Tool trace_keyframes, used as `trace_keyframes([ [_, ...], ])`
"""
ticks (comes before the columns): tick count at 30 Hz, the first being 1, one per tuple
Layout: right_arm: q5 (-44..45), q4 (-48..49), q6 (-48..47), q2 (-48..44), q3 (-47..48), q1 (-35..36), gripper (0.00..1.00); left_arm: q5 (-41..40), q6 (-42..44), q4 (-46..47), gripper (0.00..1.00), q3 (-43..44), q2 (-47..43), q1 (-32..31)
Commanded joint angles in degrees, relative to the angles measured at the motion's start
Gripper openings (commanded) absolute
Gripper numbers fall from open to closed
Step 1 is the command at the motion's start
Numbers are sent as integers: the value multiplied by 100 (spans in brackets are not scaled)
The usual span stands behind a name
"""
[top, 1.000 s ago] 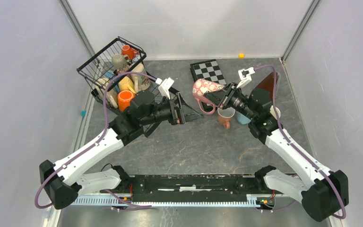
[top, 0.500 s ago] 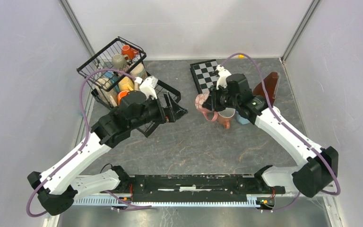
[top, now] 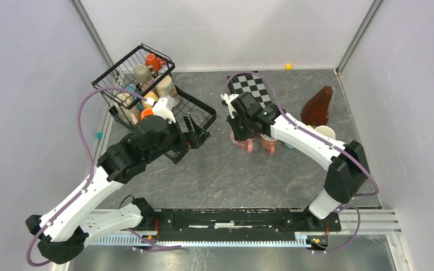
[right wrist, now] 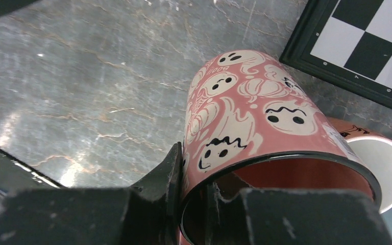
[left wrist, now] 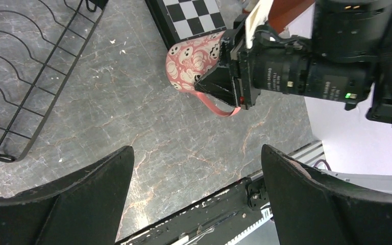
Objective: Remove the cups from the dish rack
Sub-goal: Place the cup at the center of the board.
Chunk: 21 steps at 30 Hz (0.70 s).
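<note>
I should wait to open my right gripper: the pink ghost-patterned mug (right wrist: 250, 112) hangs above the table, so it would drop if I opened now. I should lower it about 7 cm first, then let go.
My right gripper (top: 239, 131) is shut on the rim of a pink ghost-patterned mug (right wrist: 250, 112), one finger outside (right wrist: 166, 178) and one inside. It holds the mug tilted, low over the table, just left of an orange-brown mug (top: 269, 143). The pink mug also shows in the left wrist view (left wrist: 194, 58). My left gripper (top: 196, 134) is open and empty over the flat tray end of the black dish rack (top: 199, 110). The rack's basket (top: 113, 76) holds several mugs, among them an orange one (top: 154, 61), a beige one (top: 142, 72) and a cream one (top: 165, 87).
A black-and-white checkerboard (top: 248, 84) lies behind the right gripper. A cream mug (top: 326, 133) and a brown wedge-shaped object (top: 318, 107) stand at the right. The rack tray's wires (left wrist: 25, 76) fill the left of the left wrist view.
My right arm has swung left and down with the pink mug, setting it beside the orange-brown mug. My left arm has drawn back toward the rack, still open.
</note>
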Motion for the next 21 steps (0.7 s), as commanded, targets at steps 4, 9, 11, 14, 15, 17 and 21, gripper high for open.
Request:
trace_keyframes([
  [4,570,-71,-409,259,475,24,0,-368,288,-39,100,-94,-338,-6],
  [9,606,-154,-499,510,519,69,0,-334,289,-21,100,-121,-309,-7],
  [11,669,-183,-530,566,511,72,0,-350,277,-18,100,-134,-312,-6],
  [14,744,-212,-574,644,485,72,0,-371,260,-8,100,-156,-331,-4],
  [15,740,-218,-590,664,477,72,0,-365,265,-7,100,-154,-332,-6],
  [17,702,-212,-624,734,452,69,0,-373,239,-10,100,-171,-347,-10],
  [21,609,-153,-671,839,371,75,0,-367,200,-13,100,-200,-337,-6],
])
